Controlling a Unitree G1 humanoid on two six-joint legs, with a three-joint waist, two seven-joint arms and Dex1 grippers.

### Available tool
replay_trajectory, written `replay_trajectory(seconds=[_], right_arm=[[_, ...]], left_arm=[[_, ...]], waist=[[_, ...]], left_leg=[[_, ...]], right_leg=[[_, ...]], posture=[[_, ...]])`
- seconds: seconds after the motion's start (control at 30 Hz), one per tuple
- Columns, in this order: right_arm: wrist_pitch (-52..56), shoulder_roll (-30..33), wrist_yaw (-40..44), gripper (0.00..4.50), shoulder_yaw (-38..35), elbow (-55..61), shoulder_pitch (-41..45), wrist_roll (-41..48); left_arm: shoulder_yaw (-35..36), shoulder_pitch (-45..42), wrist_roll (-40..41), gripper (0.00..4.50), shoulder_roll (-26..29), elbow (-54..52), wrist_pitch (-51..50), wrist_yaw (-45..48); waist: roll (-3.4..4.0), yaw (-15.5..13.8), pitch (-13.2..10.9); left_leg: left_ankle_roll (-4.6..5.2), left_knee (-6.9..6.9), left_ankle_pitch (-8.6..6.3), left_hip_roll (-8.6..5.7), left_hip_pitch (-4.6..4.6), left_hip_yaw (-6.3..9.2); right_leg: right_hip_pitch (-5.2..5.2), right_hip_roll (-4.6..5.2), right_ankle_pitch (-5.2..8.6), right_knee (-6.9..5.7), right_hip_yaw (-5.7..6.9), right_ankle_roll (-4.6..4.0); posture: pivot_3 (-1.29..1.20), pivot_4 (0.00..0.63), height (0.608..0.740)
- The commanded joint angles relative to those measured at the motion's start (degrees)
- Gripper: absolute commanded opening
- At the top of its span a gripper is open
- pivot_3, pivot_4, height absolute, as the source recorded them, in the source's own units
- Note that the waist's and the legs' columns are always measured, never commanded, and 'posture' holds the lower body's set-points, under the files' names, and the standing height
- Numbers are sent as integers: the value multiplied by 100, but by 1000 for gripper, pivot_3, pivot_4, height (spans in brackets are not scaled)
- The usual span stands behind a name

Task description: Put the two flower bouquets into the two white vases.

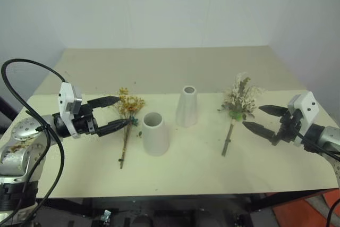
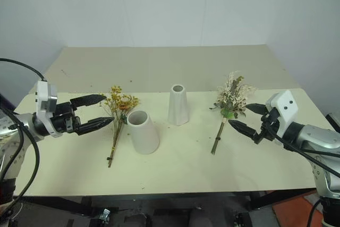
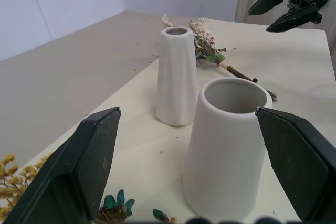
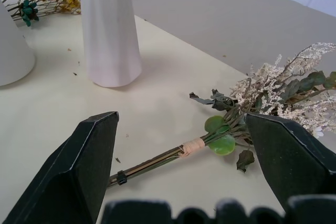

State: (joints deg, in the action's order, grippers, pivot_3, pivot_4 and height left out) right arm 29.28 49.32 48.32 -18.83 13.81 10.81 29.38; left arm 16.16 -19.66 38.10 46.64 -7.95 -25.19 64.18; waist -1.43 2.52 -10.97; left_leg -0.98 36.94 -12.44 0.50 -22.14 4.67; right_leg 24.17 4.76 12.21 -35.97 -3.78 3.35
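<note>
Next, my right gripper picks up the bouquet by the gathered stems just below its delicate cream sprigs, since the sprigs fan out at the top.
The yellow bouquet (image 1: 129,104) lies on the table with its thin brown stems toward the front edge. Right of it stands the short wide-mouthed white vase (image 1: 155,133), and behind that the taller narrow-necked vase (image 1: 187,106). The second bouquet (image 1: 239,98), cream sprigs and green leaves on a bound stem, lies further right. My left gripper (image 1: 121,111) hovers open just left of the yellow flowers, holding nothing. My right gripper (image 1: 252,116) hovers open just right of the cream bouquet's stem (image 4: 157,162), also with nothing in it.
The cream table (image 1: 212,174) has bare surface in front of the vases and between the two bouquets. Its front edge runs close below the stems. A level beige surface (image 1: 159,67) extends behind to the white wall.
</note>
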Motion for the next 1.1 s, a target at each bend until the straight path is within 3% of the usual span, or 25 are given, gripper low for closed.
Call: replay_trajectory(seconds=[0.03,0.37,0.63,0.8,1.1], right_arm=[[-77,48,-9,4487,-110,67,122,15],[224,128,-133,4487,-6,34,241,-11],[3691,-30,-1693,4487,595,107,1814,277],[5939,-856,-2444,4487,608,-434,3018,213],[6107,-1568,-3165,4487,1402,-1351,3524,-571]], left_arm=[[-7,-131,-51,4500,92,11,103,73],[-84,-311,-35,4500,100,20,70,136],[-685,-1274,-204,4500,213,517,-213,432],[-1042,-1987,-309,4500,87,1012,-211,774],[-1327,-2575,-566,4500,-133,1587,15,1262]], waist=[[0,0,0],[0,-1,0],[0,19,0],[0,7,0],[0,14,0]], left_leg=[[0,0,0,0,0,0],[0,0,0,0,1,0],[0,2,0,3,2,0],[1,2,0,25,-4,1],[1,2,1,25,-15,1]], right_leg=[[0,0,0,0,0,0],[0,0,0,-1,0,0],[4,-9,-4,-7,-5,-4],[10,-33,-14,-3,-6,-21],[21,-34,-38,-2,-6,-58]], posture=[[0,150,740],[0,150,740],[0,150,740],[0,150,740],[0,150,740]])
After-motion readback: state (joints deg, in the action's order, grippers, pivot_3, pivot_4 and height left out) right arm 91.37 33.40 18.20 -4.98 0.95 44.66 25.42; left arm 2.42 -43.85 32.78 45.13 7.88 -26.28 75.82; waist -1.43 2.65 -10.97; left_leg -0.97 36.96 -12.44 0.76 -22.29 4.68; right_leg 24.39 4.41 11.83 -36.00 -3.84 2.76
